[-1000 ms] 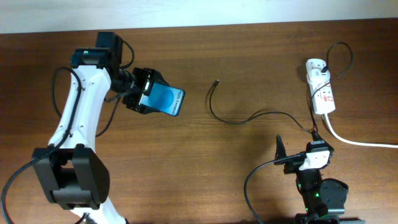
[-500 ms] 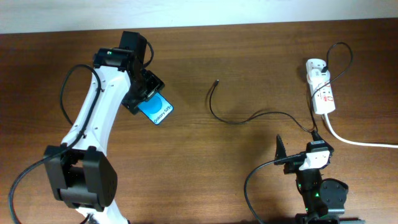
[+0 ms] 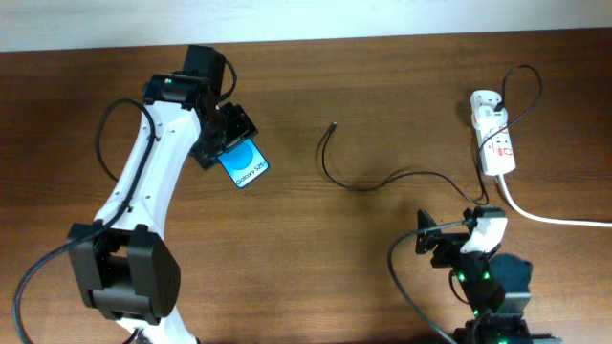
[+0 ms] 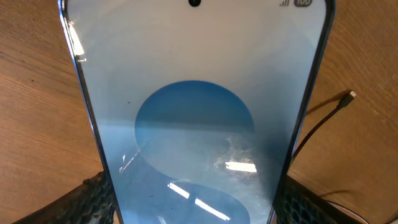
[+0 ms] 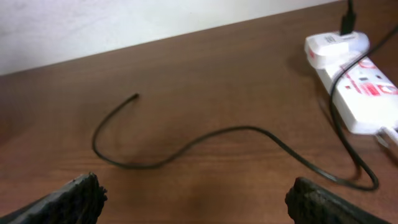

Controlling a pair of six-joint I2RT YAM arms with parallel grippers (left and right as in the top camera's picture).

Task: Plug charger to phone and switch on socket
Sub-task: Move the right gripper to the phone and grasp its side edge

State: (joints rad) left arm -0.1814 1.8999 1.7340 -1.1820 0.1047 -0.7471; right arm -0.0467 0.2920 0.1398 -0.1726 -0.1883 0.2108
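Observation:
The phone's lettered end (image 3: 251, 176) is far from my right gripper's fingers, so I should bring the phone toward them before my left gripper lets go.
My left gripper (image 3: 222, 145) is shut on the phone (image 3: 245, 164), a slim black-edged smartphone with a blue screen and "Galaxy S25" text, held over the left half of the table. The phone fills the left wrist view (image 4: 199, 118), between both fingers. The charger (image 3: 368, 183), a thin black cable, lies curved at the table's middle, its plug tip (image 3: 332, 124) free. It also shows in the right wrist view (image 5: 205, 137) and its tip in the left wrist view (image 4: 351, 94). The socket (image 3: 492, 134), a white power strip, lies at the far right. My right gripper (image 3: 442, 245) is open and empty near the front edge.
A thick white cord (image 3: 550, 218) runs from the socket off the right edge. The socket also shows in the right wrist view (image 5: 360, 84). A pale wall borders the table's far edge.
My left arm lowered slightly with the phone, turning it. My right gripper turned and shifted slightly left at the front edge.

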